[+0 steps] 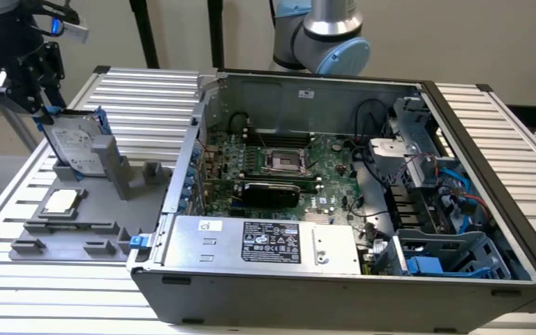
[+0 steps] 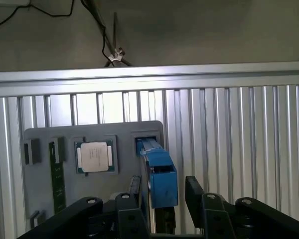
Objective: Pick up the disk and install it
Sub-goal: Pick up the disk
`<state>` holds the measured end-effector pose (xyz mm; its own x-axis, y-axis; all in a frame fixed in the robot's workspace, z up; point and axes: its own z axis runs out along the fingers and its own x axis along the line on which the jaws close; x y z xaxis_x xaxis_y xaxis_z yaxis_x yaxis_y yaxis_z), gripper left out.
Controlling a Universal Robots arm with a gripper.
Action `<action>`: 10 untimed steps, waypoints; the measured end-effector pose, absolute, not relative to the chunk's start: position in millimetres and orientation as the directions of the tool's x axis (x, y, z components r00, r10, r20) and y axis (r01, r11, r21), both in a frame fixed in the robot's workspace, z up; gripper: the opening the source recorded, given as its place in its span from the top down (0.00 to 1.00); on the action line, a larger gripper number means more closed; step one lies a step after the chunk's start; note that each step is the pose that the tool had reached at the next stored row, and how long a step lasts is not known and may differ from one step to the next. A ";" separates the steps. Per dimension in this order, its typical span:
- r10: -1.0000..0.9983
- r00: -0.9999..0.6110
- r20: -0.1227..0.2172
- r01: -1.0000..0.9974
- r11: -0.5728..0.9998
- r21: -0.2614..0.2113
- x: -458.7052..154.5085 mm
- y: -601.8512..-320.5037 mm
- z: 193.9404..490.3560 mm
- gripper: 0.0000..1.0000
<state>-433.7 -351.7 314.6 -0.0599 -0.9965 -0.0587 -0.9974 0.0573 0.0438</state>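
Observation:
Next, the gripper takes the disk by its free upper edge, across the thin sides, because the holder's slot surrounds the disk's lower end.
The disk, a silver-grey drive in a blue carrier, stands upright on its edge in a slot of the grey holder at the exterior view's left. My gripper is over its top edge. In the wrist view the carrier's blue end sits between my two black fingers, with a gap on each side. The gripper is open and straddles the disk without touching it.
A square silver chip and a green memory stick lie in the holder beside the disk. The open computer case lies to the exterior view's right, with a silver power supply and blue drive bays. Everything rests on a ribbed metal table.

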 end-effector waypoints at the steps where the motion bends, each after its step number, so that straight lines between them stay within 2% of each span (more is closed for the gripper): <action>1: -0.997 -0.058 -0.059 -0.998 0.055 0.043 -433.9 -351.6 312.8 0.52; 10: -0.997 -0.042 -0.061 -0.998 0.040 0.039 -437.3 -351.6 296.3 0.52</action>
